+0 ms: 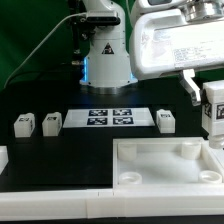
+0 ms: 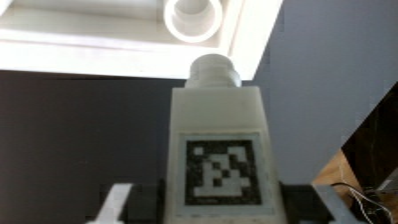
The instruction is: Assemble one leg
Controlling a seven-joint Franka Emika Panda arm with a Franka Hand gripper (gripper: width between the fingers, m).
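The robot's gripper needs to lower the leg about 6 cm toward the socket before it lets go of the leg, because the leg's round peg end is above and short of the corner socket (image 2: 192,18).
My gripper (image 1: 207,98) is at the exterior view's right, shut on a white leg (image 1: 213,112) held in the air above the right end of the white tabletop (image 1: 165,178). In the wrist view the leg (image 2: 221,120) stands between my fingers (image 2: 118,200), its tag facing the camera and its round peg end pointing away. One of the tabletop's round corner sockets (image 2: 192,14) lies beyond it. Three more legs stand on the black table: two at the left (image 1: 24,124) (image 1: 50,122) and one right of centre (image 1: 166,120).
The marker board (image 1: 110,118) lies flat between the loose legs. The robot base (image 1: 105,55) stands behind it. A white block (image 1: 3,158) sits at the left edge. The tabletop fills the front right.
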